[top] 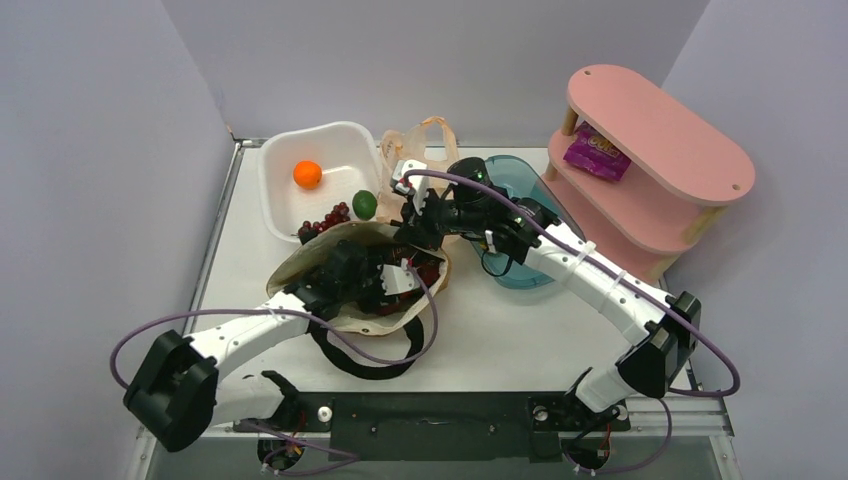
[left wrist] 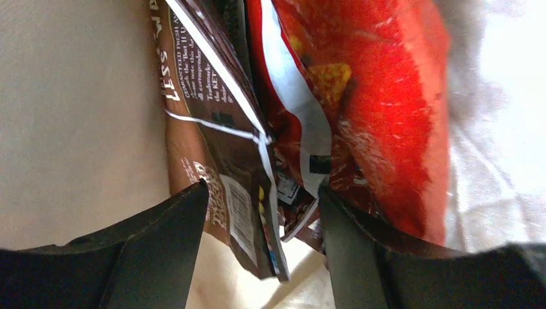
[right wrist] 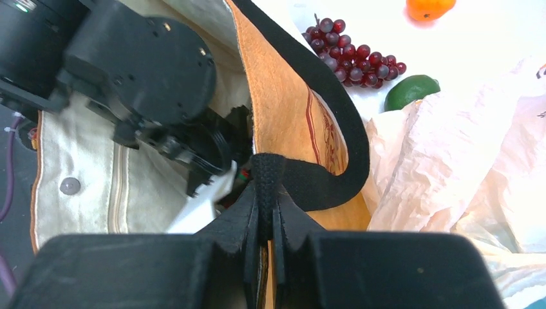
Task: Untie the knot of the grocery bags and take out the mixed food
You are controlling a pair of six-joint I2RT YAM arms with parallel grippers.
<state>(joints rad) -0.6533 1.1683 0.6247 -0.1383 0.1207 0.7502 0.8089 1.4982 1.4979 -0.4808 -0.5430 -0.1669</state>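
My left gripper grabs the dark brown snack bag by its bottom corner next, which leaves the opposite end free to slide out of the tote.
The mustard canvas tote lies open mid-table. My left gripper is inside it, open. In the left wrist view its jaws stand wide apart around the lower edge of the dark brown snack bag, with the red Doritos bag beside it. My right gripper is shut on the tote's black strap at the rim and holds it up. The orange, green fruit and grapes lie in the white tub. The peach plastic bag lies behind. The bell pepper is not in view.
The white tub stands at the back left and a teal tub under my right arm. A pink shelf at the right holds a purple packet. The tote's other strap loops toward the front.
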